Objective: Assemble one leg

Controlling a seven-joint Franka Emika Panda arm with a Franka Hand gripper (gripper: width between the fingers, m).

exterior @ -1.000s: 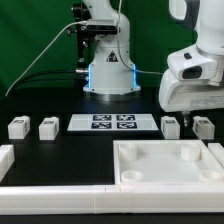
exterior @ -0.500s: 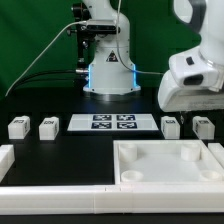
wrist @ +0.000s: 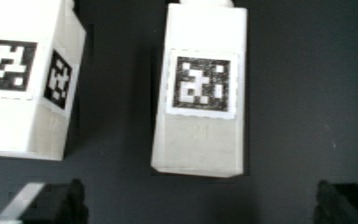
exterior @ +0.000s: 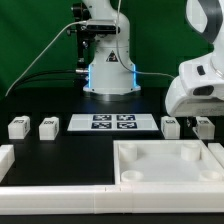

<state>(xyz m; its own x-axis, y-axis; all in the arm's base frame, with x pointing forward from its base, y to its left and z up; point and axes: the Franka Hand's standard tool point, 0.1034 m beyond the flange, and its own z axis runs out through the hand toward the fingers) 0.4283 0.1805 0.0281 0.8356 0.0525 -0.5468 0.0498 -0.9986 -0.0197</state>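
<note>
In the wrist view dark tabletop shows between the leg's near end and my fingers, so closing now would miss. My gripper moves toward the centred leg next, before it closes.
Four small white legs with square tags lie on the black table: two at the exterior view's left [exterior: 17, 127] [exterior: 47, 127] and two at its right [exterior: 171, 126] [exterior: 203, 127]. My gripper [exterior: 190, 117] hangs just above the right pair, its fingers mostly hidden by the white hand. In the wrist view one leg [wrist: 206, 90] lies centred ahead of the open gripper [wrist: 197, 205], between the two dark fingertips [wrist: 51, 200]. A second leg [wrist: 25, 80] lies beside it. Nothing is held.
The large white tray-like piece [exterior: 128, 150] with corner holes sits in front of the right legs. The marker board [exterior: 113, 123] lies mid-table. A white rail [exterior: 60, 195] runs along the front, with a raised end [exterior: 5, 155] at the left. The arm's base [exterior: 108, 70] stands behind.
The arm's hand has moved toward the exterior view's right and a little lower, over the right pair of legs. The legs and tray have not moved.
</note>
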